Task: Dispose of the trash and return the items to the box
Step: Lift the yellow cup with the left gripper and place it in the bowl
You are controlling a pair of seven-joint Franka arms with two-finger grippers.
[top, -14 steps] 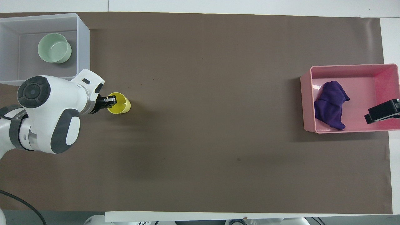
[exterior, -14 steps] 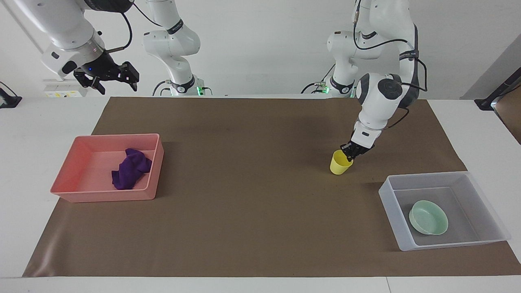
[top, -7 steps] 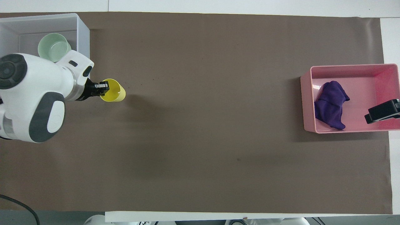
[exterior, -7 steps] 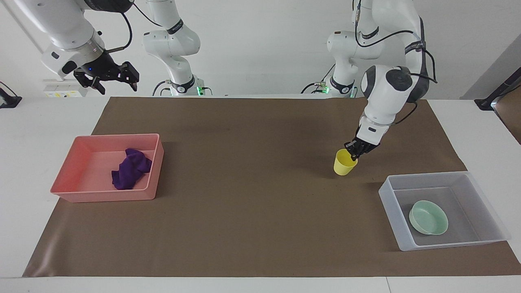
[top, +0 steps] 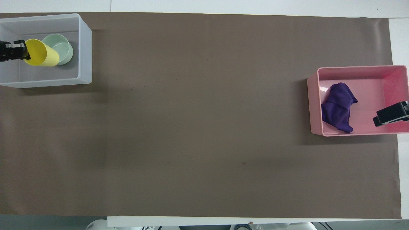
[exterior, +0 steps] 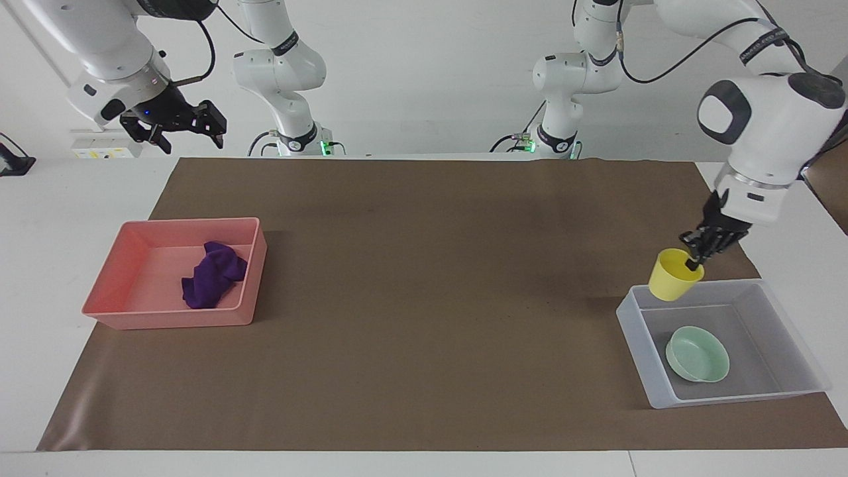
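My left gripper holds the cup and needs to keep holding it until the cup is in the bowl, because the yellow cup [top: 55, 60] is still in the air, clear of the mint-green bowl's rim [top: 57, 34]. I should lower it about 11 cm and move it about 7 cm across, toward the bowl, before letting go.
My left gripper [exterior: 695, 258] is shut on the rim of the yellow cup [exterior: 673, 276] and holds it tilted in the air over the translucent grey box [exterior: 641, 361]. In the overhead view the gripper [top: 21, 51] and the cup [top: 41, 57] lie over the box [top: 85, 48], partly covering the mint-green bowl [top: 62, 48]. The bowl [exterior: 697, 354] sits on the box floor. My right gripper [exterior: 177, 126] waits raised at the right arm's end; its tip [top: 391, 114] shows over the pink tray.
A pink tray [exterior: 106, 308] at the right arm's end of the table holds a crumpled purple cloth [exterior: 212, 275]. It shows in the overhead view [top: 314, 105] with the cloth [top: 338, 107]. A brown mat [exterior: 411, 298] covers the table.
My left gripper has lifted the yellow cup off the mat and carried it toward the left arm's end, over the box. The right arm has not moved.
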